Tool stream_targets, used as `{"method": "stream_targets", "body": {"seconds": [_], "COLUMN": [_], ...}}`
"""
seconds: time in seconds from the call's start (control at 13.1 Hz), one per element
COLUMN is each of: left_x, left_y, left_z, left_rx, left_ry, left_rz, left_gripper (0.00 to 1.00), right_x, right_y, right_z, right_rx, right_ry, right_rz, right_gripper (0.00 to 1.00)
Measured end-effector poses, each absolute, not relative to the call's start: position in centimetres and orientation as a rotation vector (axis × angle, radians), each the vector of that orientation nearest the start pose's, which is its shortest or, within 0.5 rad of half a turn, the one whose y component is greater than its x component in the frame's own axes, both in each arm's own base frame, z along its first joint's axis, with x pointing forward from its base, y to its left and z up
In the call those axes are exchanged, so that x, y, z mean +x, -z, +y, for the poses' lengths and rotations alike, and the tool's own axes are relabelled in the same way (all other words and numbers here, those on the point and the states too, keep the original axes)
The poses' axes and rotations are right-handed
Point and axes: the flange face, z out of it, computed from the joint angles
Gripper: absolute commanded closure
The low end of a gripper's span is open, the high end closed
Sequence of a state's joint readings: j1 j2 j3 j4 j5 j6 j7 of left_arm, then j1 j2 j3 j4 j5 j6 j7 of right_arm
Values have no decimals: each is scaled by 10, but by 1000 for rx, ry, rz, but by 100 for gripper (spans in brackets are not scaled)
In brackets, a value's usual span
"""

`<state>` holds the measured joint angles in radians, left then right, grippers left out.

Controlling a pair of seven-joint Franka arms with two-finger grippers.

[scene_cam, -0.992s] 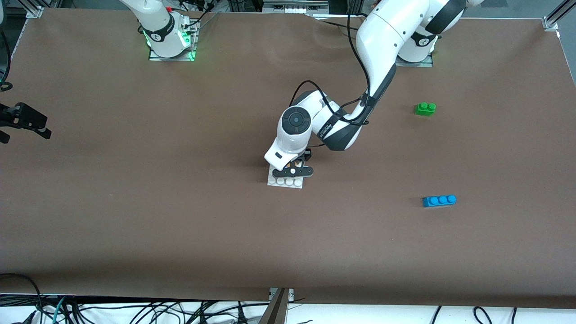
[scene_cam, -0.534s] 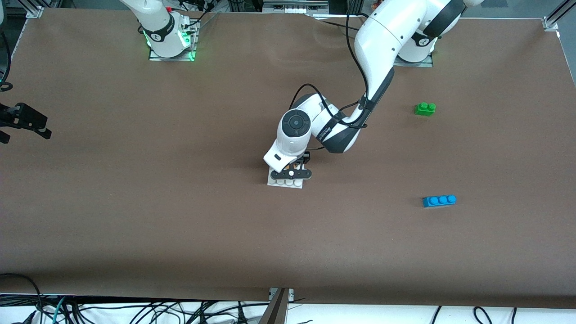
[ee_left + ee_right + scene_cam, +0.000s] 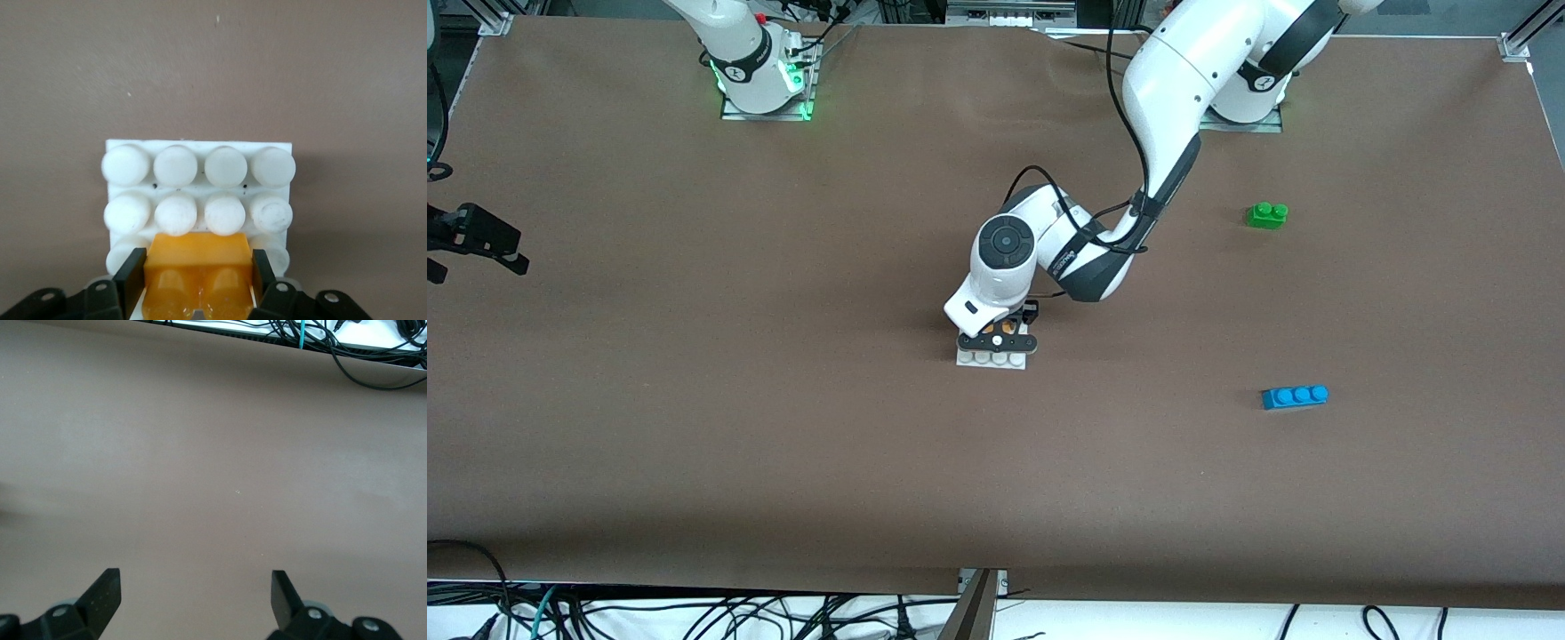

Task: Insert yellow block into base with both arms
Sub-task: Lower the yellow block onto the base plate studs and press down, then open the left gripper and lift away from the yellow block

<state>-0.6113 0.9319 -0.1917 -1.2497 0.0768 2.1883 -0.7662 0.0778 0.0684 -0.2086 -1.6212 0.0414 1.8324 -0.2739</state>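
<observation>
The yellow block sits on the white base's studs, so it is now time for my left gripper to open.
The white base (image 3: 992,360) lies mid-table; the left wrist view shows its studs (image 3: 200,167). My left gripper (image 3: 997,340) is low over the base, on the part farther from the front camera. It is shut on the yellow block (image 3: 198,273), with a black finger (image 3: 130,270) on each side. The block sits over the base's middle studs with its own studs facing the wrist camera; whether it presses on them I cannot tell. A sliver of the block shows in the front view (image 3: 1007,327). My right gripper (image 3: 193,587) is open and empty over bare table, away from the base.
A green two-stud brick (image 3: 1267,214) and a blue three-stud brick (image 3: 1295,396) lie toward the left arm's end of the table. Cables (image 3: 360,353) hang off the table edge in the right wrist view.
My left gripper, with the yellow block in it, has shifted a little toward the right arm's end over the base. The base has been nudged very slightly, and the right arm has not moved.
</observation>
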Motion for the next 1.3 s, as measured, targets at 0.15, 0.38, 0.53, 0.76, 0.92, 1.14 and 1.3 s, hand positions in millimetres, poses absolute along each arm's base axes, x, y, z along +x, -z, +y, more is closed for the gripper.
{"method": "stream_targets", "body": {"seconds": [0.15,0.38,0.53,0.76,0.92,1.14,1.3], "left_x": [553,553,555,563,567,574,583], "left_y": [-204,-204,-205,-223,-246,-286,-311], "left_z": [-514,-514,-513,-514,-515,-502,-485], "left_rx": [-3219,-3219,-3221,-3239,-3244,-3226,-3207], "left_ry": [-78,-78,-75,-42,-23,-24,-29], "left_rz": [15,13,7,-53,-97,-122,-156], "left_gripper": [44,5,0,0,0,0,0], "right_x": [592,592,592,593,593,593,593], "right_y": [-586,-586,-586,-584,-583,-583,-583], "right_z": [-73,-77,-77,-77,-78,-78,-78], "right_rx": [-3130,-3131,-3131,-3132,-3132,-3132,-3132], "right_ry": [230,230,228,222,220,220,220], "right_rz": [-208,-199,-198,-197,-196,-194,-194], "right_gripper": [0,0,0,0,0,0,0]}}
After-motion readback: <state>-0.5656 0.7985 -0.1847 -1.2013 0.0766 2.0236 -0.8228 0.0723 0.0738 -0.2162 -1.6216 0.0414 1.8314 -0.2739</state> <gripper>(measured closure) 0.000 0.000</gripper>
